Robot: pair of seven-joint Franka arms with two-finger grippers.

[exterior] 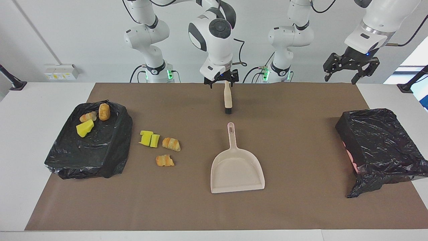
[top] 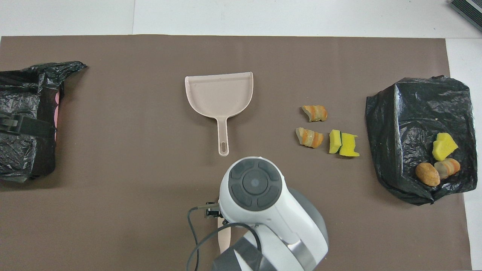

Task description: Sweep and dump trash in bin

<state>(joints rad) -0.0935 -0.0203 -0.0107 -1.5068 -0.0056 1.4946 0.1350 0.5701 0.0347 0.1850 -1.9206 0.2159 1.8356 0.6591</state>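
The dustpan's scoop is far wider than my open fingers, so my left gripper should next grab its slim handle (top: 222, 137).
Loose trash lies on the brown mat toward the right arm's end: two yellow sponge chunks (exterior: 149, 138) (top: 344, 144) and two striped croissant pieces (exterior: 171, 144) (exterior: 165, 160) (top: 310, 137) (top: 314, 113). Three more bits (exterior: 90, 122) sit in the black-bagged container (exterior: 100, 150) beside them. The beige brush (exterior: 228, 98) lies mid-table, bristles pointing away from the robots. My right gripper (exterior: 222, 82) is open at the tip of its handle. The beige dustpan (exterior: 236, 169) (top: 220, 94) lies just past the brush, empty. My left gripper (exterior: 341, 77) hangs open, high over the left arm's end.
A second black-bagged bin (exterior: 378, 144) (top: 26, 120), pink showing at one side, stands at the left arm's end of the mat. In the overhead view the right arm's wrist (top: 256, 184) covers most of the brush, so only its handle (top: 224, 237) shows.
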